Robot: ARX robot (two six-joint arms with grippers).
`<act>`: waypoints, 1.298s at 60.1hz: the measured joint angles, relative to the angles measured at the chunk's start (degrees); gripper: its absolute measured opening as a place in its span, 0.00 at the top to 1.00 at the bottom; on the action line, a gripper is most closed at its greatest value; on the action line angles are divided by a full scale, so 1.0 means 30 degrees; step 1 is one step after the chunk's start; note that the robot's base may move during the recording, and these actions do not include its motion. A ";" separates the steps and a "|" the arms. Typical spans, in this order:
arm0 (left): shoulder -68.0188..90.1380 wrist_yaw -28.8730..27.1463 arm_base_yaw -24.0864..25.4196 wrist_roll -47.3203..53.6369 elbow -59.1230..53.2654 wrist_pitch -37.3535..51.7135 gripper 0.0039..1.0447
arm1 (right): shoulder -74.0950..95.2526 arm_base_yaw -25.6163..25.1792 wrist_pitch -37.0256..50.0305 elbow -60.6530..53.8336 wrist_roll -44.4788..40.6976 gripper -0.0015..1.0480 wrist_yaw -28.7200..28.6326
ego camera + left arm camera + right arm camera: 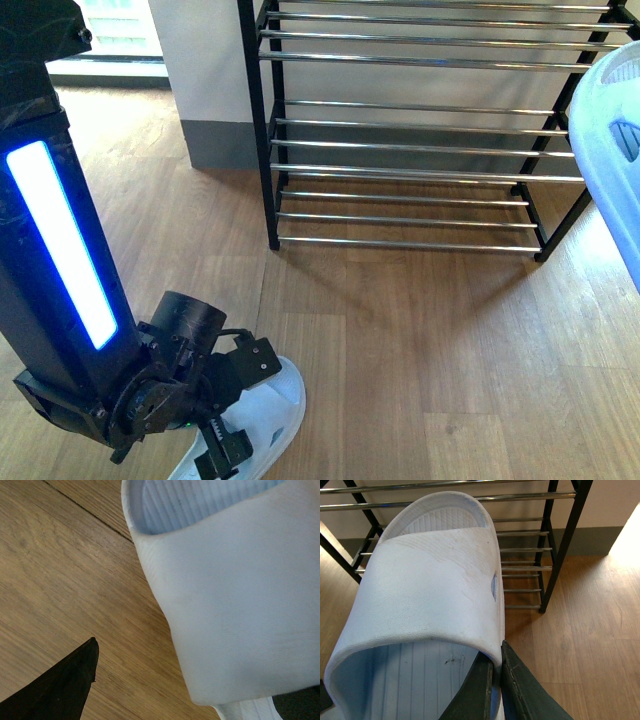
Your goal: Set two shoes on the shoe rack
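The left gripper takes hold of the pale blue slide sandal by its strap [225, 605] next, to place it on the shoe rack.
One pale blue slide sandal [268, 408] lies on the wood floor at the front left. My left gripper [225, 445] is down at it and open. In the left wrist view the sandal's strap [235, 595] fills the space between the spread jaws, with one black fingertip [75, 680] out over the floor beside it. My right gripper [496, 662] is shut on the strap edge of the second pale blue slide sandal [430, 590], held in the air at the right [612, 130], in front of the shoe rack [420, 150]. The rack's chrome rods carry nothing in view.
The rack [560, 540] stands against a white wall with a grey skirting [215, 140]. My left arm's black column with a blue light strip [60, 240] rises at the left. Wood floor [430, 350] lies between me and the rack.
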 joint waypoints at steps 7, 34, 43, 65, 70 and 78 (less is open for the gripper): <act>0.0590 -0.0911 -0.0051 -0.0306 0.0809 -0.0066 0.28 | 0.0000 -0.0007 0.0000 0.0000 0.0000 0.98 0.0007; 0.1260 -0.1129 -0.0080 -0.1319 0.1253 -0.0015 0.87 | 0.0000 -0.0007 0.0000 0.0000 0.0000 0.98 0.0007; 0.0678 -0.1501 0.0299 -0.2047 0.0481 0.0911 0.98 | 0.0000 -0.0007 0.0000 0.0000 0.0000 0.98 0.0007; -0.5479 -0.3636 0.0772 -0.4175 -0.4481 0.4357 0.98 | 0.0000 -0.0007 0.0000 0.0000 0.0000 0.98 0.0007; -0.8073 -0.4568 0.1129 -0.4539 -0.6492 0.4605 0.98 | 0.0000 -0.0007 0.0000 0.0000 0.0000 0.98 0.0000; -1.2080 -0.6339 0.2025 -0.5129 -0.9187 0.3490 0.98 | 0.0000 -0.0007 0.0000 0.0000 0.0000 0.98 0.0007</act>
